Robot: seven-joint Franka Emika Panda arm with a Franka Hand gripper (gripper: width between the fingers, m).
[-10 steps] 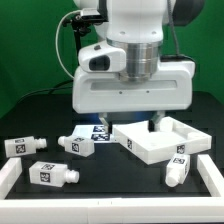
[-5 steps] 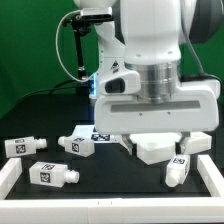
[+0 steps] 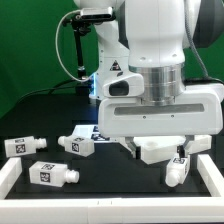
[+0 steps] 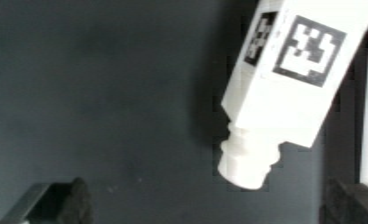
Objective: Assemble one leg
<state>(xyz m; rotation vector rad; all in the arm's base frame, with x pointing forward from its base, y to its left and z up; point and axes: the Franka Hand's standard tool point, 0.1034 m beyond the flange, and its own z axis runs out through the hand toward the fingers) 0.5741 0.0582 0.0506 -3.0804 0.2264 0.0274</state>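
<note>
In the wrist view the white leg lies off to one side between my fingers, so it is too early to close. My gripper should move down about 4 cm and about 3 cm across, toward the leg's black-and-white marker, next.
Several white square legs with tags lie on the black table. One leg (image 3: 177, 170) lies at the exterior view's right, just in front of the tabletop (image 3: 158, 151). It lies at the wrist view (image 4: 287, 80)'s upper right, its round stub (image 4: 247, 166) pointing toward the fingers. My gripper (image 3: 158, 149) hangs low over the tabletop and this leg. It is open and empty, with dark fingertips (image 4: 56, 203) at both sides in the wrist view and the leg's stub between their lines, untouched (image 4: 207, 205).
Other legs lie at the exterior view's left (image 3: 22, 146), front left (image 3: 55, 173) and centre (image 3: 80, 143). The marker board (image 3: 92, 129) peeks out behind the centre leg. A white rail (image 3: 100, 206) borders the front, with a cable stand behind.
The arm has moved toward the camera and to the exterior view's right, and lower. It now hides most of the tabletop. The parts on the table have not moved.
</note>
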